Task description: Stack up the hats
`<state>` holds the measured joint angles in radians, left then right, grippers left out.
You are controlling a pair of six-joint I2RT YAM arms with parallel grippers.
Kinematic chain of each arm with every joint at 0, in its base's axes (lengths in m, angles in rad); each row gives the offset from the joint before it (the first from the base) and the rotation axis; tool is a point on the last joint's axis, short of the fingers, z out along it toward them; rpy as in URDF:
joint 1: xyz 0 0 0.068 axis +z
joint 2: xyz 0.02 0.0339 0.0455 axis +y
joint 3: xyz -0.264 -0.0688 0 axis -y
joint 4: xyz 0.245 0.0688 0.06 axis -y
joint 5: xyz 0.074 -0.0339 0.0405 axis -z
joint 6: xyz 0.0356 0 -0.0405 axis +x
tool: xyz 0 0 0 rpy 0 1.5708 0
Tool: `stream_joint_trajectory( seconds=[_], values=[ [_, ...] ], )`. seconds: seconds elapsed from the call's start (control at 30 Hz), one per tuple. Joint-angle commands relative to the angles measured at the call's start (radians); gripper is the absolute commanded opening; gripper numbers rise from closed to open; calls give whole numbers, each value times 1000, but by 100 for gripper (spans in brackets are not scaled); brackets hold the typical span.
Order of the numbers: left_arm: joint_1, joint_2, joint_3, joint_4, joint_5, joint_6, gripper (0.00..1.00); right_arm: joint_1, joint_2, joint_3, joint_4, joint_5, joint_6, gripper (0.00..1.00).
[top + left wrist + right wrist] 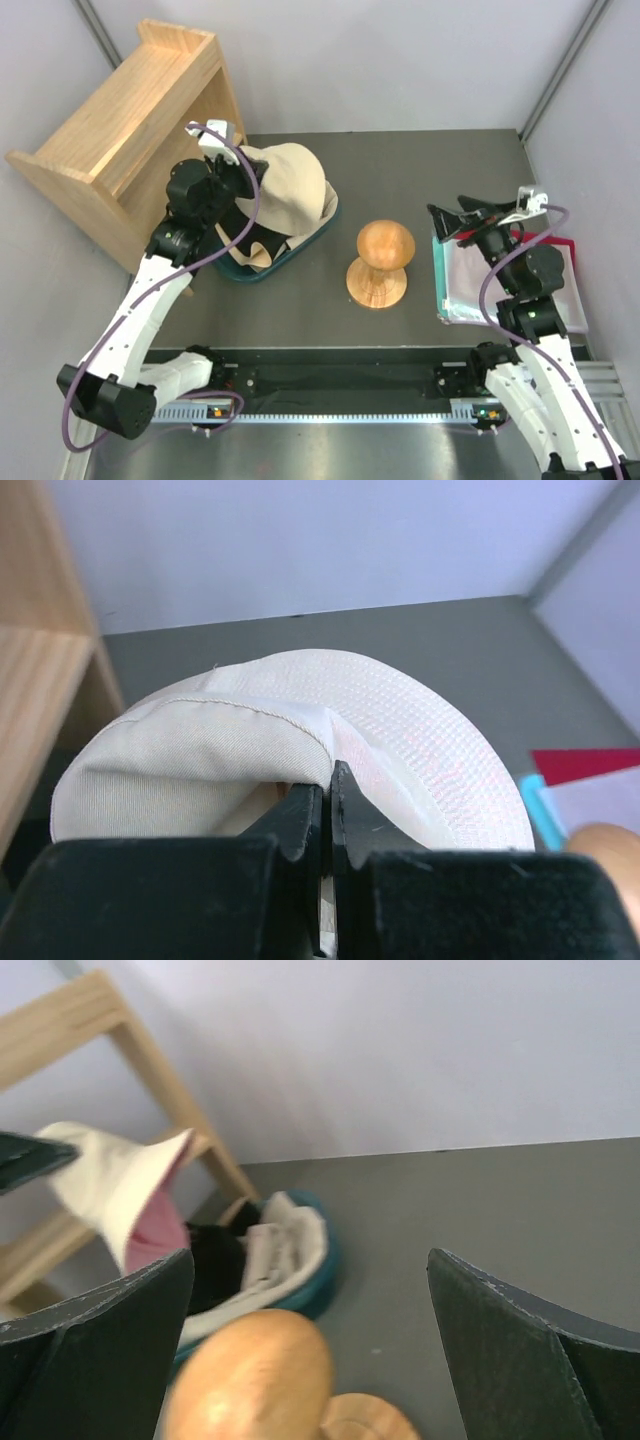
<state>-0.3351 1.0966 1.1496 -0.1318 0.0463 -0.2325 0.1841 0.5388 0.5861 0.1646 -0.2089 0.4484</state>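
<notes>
My right gripper grabs the cream hat's free brim (316,203) (172,1222) next, opposite my left gripper, to stack the hat over the mushroom stand.
My left gripper (243,172) is shut on the brim of a cream hat (290,188) and holds it lifted above the teal tub (318,238). In the left wrist view the hat (300,740) fills the middle, its fabric pinched between my fingertips (329,785). More hats, cream and black (252,244), lie crumpled in the tub; the right wrist view shows them (262,1255) and the lifted hat (120,1195). The wooden mushroom stand (381,262) is bare at table centre. My right gripper (462,220) is open and empty, right of the stand (250,1380).
A wooden shelf unit (130,130) stands at the back left, close behind the left arm. Flat pouches, one edged teal and one red, lie under the right gripper. Grey walls enclose the table.
</notes>
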Motion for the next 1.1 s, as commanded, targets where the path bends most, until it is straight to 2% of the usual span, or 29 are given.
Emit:
stream_joint_trajectory(
  seconds=[0.0,0.17,0.37,0.67,0.8,0.83,0.9,0.93,0.97,1.07],
  values=[
    [-8,-50,7,64,254,-68,0,72,65,52,177,-211,199,100],
    [-27,-76,4,46,337,-87,0,300,167,107,220,-133,210,100],
    [-39,-86,1,31,406,-77,0,457,329,153,306,-99,239,100],
    [-53,-92,-5,32,490,-54,0,522,451,193,355,-86,259,100],
    [-64,-86,-8,49,558,-62,0,523,484,201,386,-107,274,94],
    [-68,-83,-8,58,567,-64,0,523,490,202,398,-113,276,90],
    [-88,-73,-5,63,592,-64,0,523,492,202,404,-118,276,73],
    [-96,-64,-4,69,601,-64,0,523,490,202,408,-118,277,60],
    [-113,-60,-1,72,610,-64,0,523,480,201,406,-116,276,32],
    [-146,-40,12,74,601,-59,0,522,445,186,382,-87,274,2]
  ],
)
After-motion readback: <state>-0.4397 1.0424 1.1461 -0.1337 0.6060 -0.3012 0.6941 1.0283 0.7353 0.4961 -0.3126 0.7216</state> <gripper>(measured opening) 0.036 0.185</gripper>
